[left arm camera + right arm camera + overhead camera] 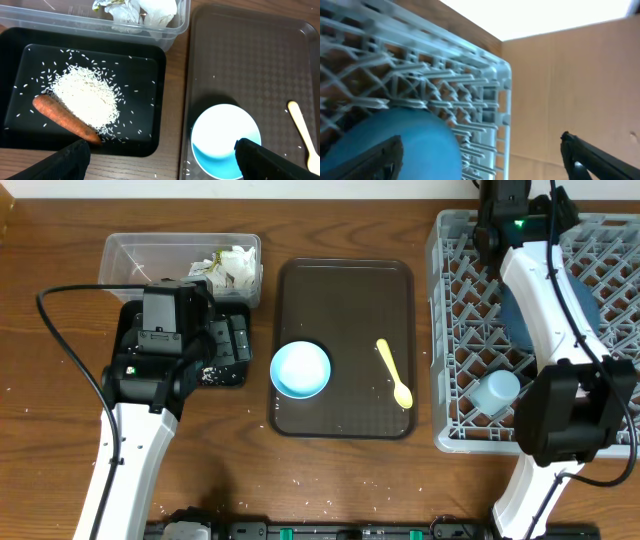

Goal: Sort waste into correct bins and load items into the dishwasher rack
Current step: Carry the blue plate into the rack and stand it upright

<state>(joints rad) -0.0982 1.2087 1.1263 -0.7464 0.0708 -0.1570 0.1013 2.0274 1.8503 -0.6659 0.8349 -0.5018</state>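
The light blue bowl has to stand edgewise in the dishwasher rack (450,330), so the right gripper should grab the bowl's rim on the spoon side and leave its body free.
My left gripper (162,155) is open, hovering over the strip of table between the black tray (145,135) and the white bowl with a blue inside (225,140). The black tray holds loose rice (87,95) and an orange-brown food piece (65,118). White paper scraps (145,12) lie in the clear tub (130,255). A yellow spoon (394,372) lies right of the bowl (300,369). My right gripper (480,150) is open over the far side of the dishwasher rack (450,330); the dark blue plate (405,145) stands by its left finger. A light blue cup (495,392) sits in the rack.
Bowl and spoon rest on the flat brown serving tray (345,290) in the middle. My right arm (545,300) stretches across the rack and hides part of the plate. Stray rice grains (300,475) dot the table near the front edge.
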